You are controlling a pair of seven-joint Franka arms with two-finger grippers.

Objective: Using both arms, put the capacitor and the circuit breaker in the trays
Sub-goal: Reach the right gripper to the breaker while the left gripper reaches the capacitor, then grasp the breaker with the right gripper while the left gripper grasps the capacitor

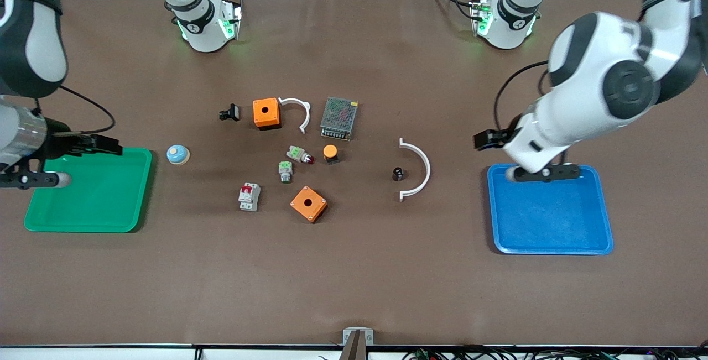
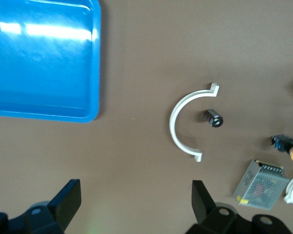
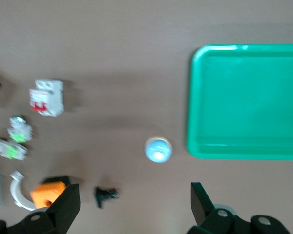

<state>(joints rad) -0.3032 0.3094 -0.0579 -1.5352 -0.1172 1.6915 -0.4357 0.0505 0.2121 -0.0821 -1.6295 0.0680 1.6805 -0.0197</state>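
My right gripper grabs the circuit breaker [image 1: 249,197] by its flat sides next, to place it in the green tray [image 1: 88,216].
The capacitor [image 1: 397,173] [image 2: 214,118], a tiny black cylinder, lies on the brown table inside the curve of a white arc [image 1: 420,169] [image 2: 183,122]. The circuit breaker [image 1: 249,197] [image 3: 47,97], a white block with red toggles, lies beside an orange box [image 1: 308,203], toward the right arm's end. My left gripper [image 1: 485,140] [image 2: 136,202] hangs open and empty over bare table by the blue tray [image 1: 553,241] [image 2: 44,63]. My right gripper [image 1: 106,144] [image 3: 135,204] hangs open and empty over the table at the green tray's [image 1: 88,216] [image 3: 249,102] rim.
Between the trays lie a blue-white dome [image 1: 178,154] [image 3: 158,149], a black clip [image 1: 229,112] [image 3: 105,195], a second orange box [image 1: 266,113], a second white arc [image 1: 298,111], a mesh power supply [image 1: 338,118] [image 2: 261,184], two grey-green push-buttons [image 1: 285,171] and an orange-capped button [image 1: 330,152].
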